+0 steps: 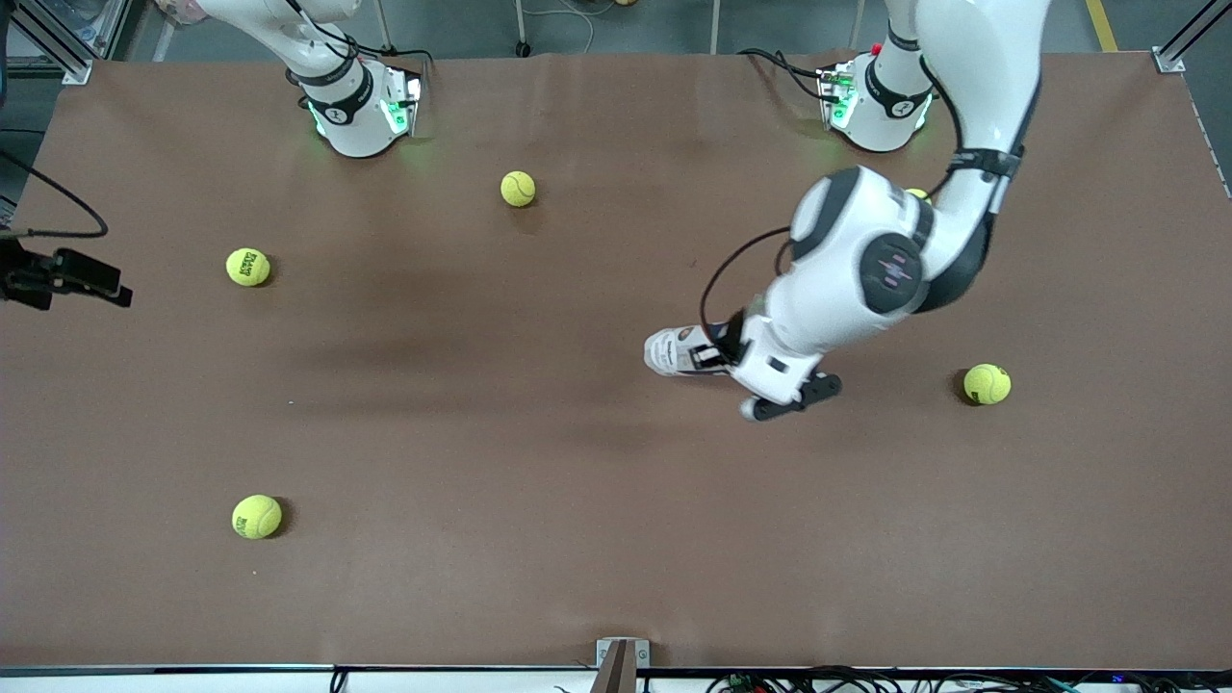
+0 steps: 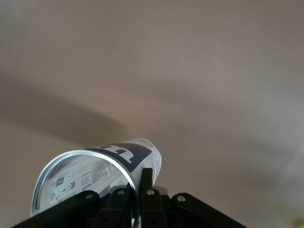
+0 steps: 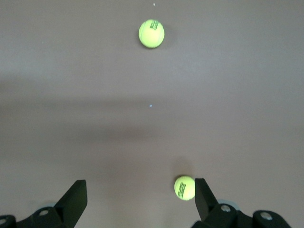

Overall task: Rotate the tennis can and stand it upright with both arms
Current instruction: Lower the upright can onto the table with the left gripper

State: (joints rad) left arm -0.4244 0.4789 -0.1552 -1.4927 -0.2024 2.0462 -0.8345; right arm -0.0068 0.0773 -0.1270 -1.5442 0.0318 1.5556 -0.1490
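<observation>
The tennis can's closed end [image 1: 653, 352] points sideways over the table, so my left gripper must turn the can upright and move down about 7 cm before opening.
The tennis can [image 1: 672, 350] is a clear tube with a navy-and-white label, held sideways by my left gripper above the table, near its middle, toward the left arm's end. My left gripper [image 1: 716, 356] reaches down to the end of the can that points toward the left arm's end of the table. In the left wrist view the left gripper [image 2: 138, 184] is shut on the tennis can [image 2: 118, 156], one finger inside the open metal rim and one outside. The can is held up off the table. My right gripper [image 3: 140, 190] hangs open over the table, holding nothing; the front view shows it at the left edge.
Several yellow-green tennis balls lie scattered: one [image 1: 518, 189] near the right arm's base, one [image 1: 248, 267], one [image 1: 257, 517] and one [image 1: 988, 384] beside the left arm's wrist. Two balls [image 3: 151, 33] [image 3: 184, 188] show below the right gripper. The right gripper [image 1: 58, 279] juts in at the table's edge.
</observation>
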